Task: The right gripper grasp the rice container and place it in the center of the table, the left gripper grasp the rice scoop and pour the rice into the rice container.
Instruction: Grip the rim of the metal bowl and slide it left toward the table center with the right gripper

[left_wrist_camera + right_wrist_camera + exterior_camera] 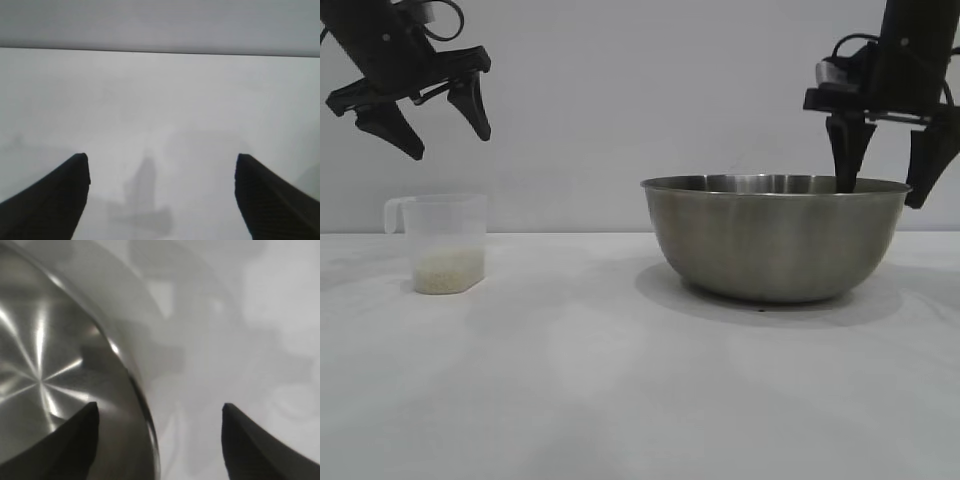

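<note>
My right gripper grabs the bowl by its thin steel rim (882, 187) next, since the bowl is far wider than my open fingers.
The rice container (775, 238), a large steel bowl, stands on the white table (620, 380) right of centre. My right gripper (880, 190) is open and straddles the bowl's right rim, one finger inside and one outside; the right wrist view shows the rim (131, 382) between its fingers. The rice scoop (442, 242), a small clear cup with a loop handle, stands at the left with white rice (448, 270) in its bottom. My left gripper (448, 138) is open and empty, hanging above the scoop. The left wrist view shows only bare table between its fingers (55, 200).
A plain light wall stands behind the table. Bare tabletop lies between the scoop and the bowl and across the front.
</note>
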{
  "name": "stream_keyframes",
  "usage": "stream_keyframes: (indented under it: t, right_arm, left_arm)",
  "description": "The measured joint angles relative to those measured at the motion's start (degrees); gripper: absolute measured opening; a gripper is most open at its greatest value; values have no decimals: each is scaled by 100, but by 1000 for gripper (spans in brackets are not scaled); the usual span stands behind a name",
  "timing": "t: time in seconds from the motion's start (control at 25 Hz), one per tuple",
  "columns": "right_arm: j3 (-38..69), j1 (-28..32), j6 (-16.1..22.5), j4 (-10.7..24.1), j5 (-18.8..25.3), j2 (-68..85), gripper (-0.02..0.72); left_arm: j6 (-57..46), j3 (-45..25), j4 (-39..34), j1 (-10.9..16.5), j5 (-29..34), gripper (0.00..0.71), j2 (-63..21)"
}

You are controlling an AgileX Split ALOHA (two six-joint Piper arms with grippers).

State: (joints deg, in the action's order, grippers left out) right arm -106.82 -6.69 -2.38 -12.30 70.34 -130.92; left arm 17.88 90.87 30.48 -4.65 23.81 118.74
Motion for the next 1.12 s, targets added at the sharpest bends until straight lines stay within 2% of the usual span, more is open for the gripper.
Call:
stream_keyframes:
  t: [0.16,0.2,0.24,0.28,0.52,1.12]
  right_arm:
    - [0,0,-17,0,-11,-50,90]
    - [0,0,-67,-25,-11,-50,54]
    - [0,0,-112,-29,-11,-50,53]
    - [0,0,-171,-62,-11,-50,0]
    - [-14,-25,-409,-388,-11,-50,0]
    - [-14,-1086,-623,-522,-32,-13,0]
  left_arm:
    - [0,0,0,0,0,515,0]
    - [0,0,0,0,0,515,0]
    - [0,0,0,0,0,515,0]
    - [0,0,0,0,0,515,0]
    - [10,0,0,0,13,515,0]
    - [10,0,0,0,13,515,0]
